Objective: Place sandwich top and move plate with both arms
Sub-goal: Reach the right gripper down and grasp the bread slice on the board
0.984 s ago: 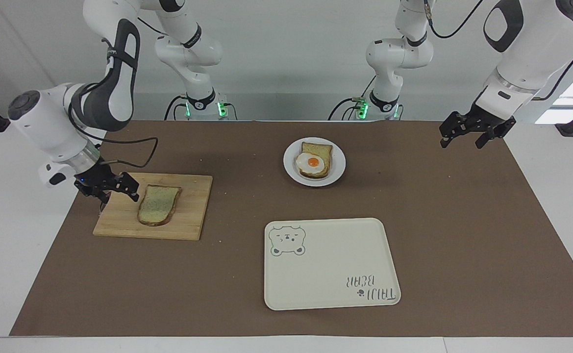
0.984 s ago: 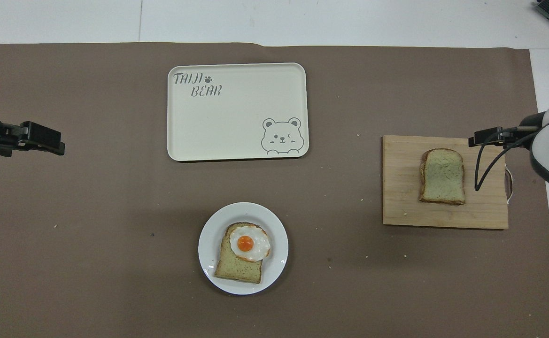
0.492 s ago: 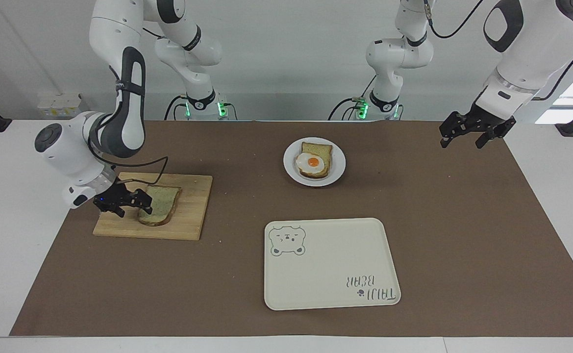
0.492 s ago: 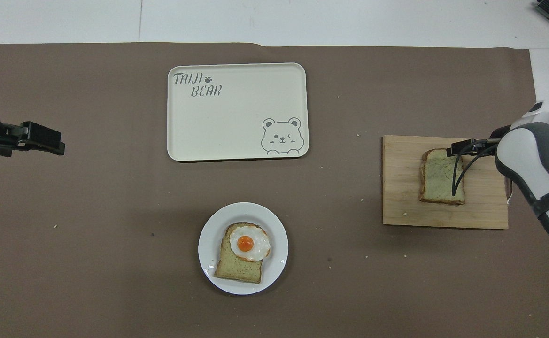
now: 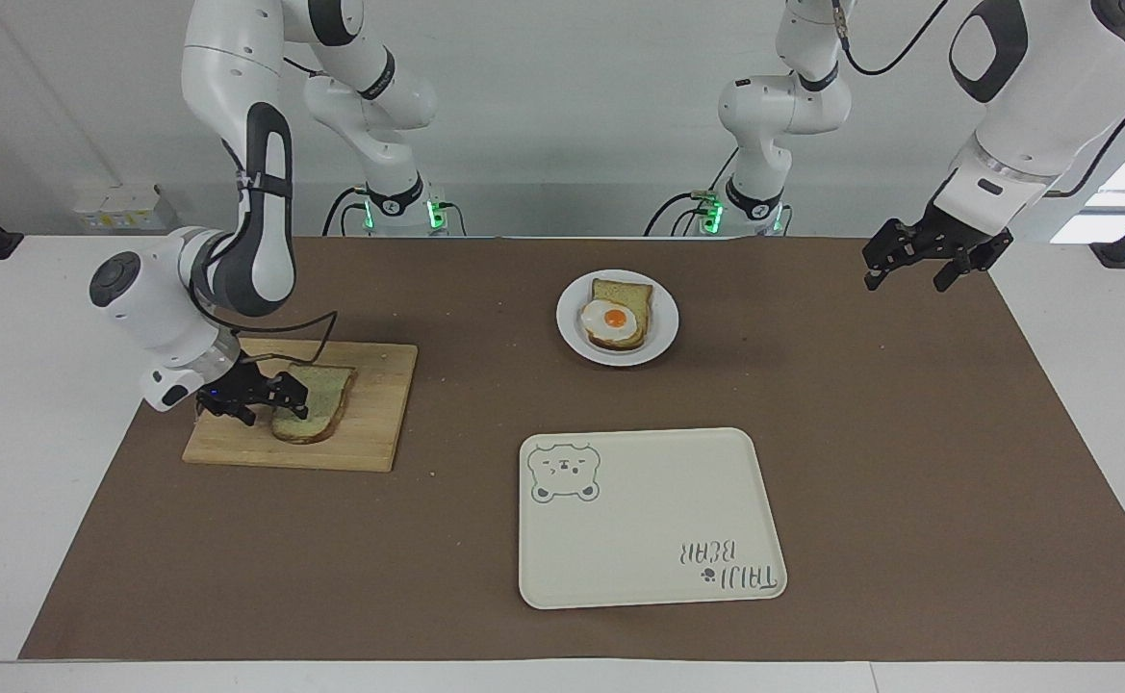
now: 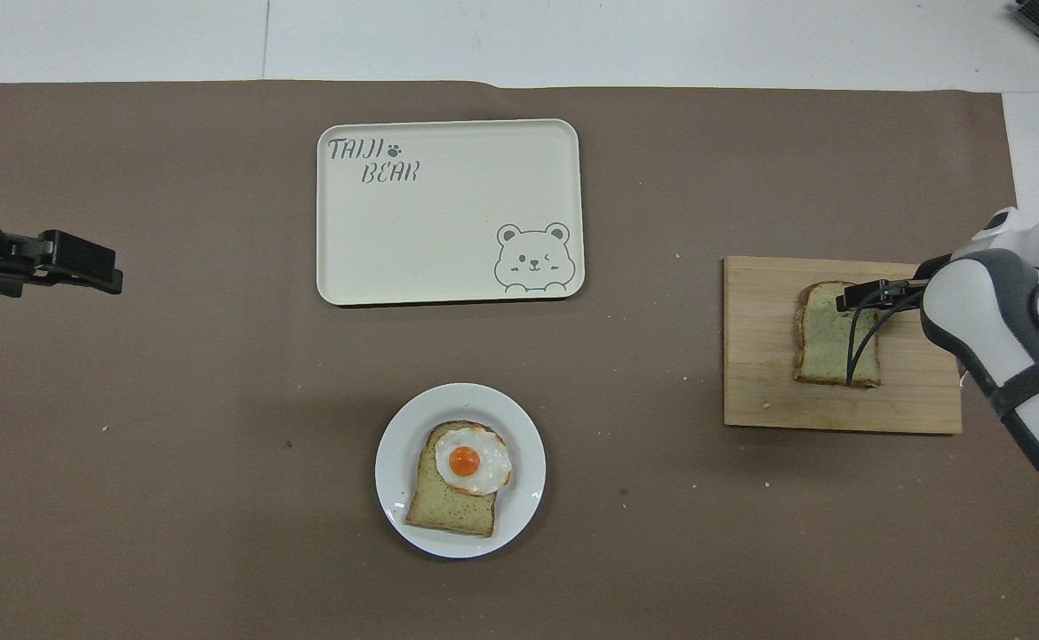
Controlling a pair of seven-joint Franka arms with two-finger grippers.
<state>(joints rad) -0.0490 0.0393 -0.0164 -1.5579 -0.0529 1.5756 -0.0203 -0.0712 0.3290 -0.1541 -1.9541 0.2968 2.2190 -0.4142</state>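
Note:
I need to close my right gripper on the slice now. My fingers reach over the edge of the bread slice (image 6: 835,288) on the cutting board, so they would hold the slice if I closed now.
The sandwich top (image 5: 324,402) (image 6: 826,342), a plain bread slice, lies flat on a wooden cutting board (image 5: 370,428) (image 6: 910,400) toward the right arm's end of the table. My right gripper (image 5: 273,402) (image 6: 859,293) is low and open at the slice's edge, one finger over the bread; I cannot tell whether it touches. The white plate (image 5: 665,332) (image 6: 395,444) sits near the robots and bears a bread slice with a fried egg (image 5: 612,319) (image 6: 466,462). My left gripper (image 5: 908,274) (image 6: 83,267) waits open in the air over the brown mat at the left arm's end.
A cream rectangular tray (image 5: 649,520) (image 6: 448,222) with a bear drawing lies farther from the robots than the plate. A brown mat (image 5: 908,462) covers the table. A black cable loops from the right wrist over the board.
The right gripper has dropped and slid along the board toward the bread, from beside the slice to over its edge. The left arm has not moved.

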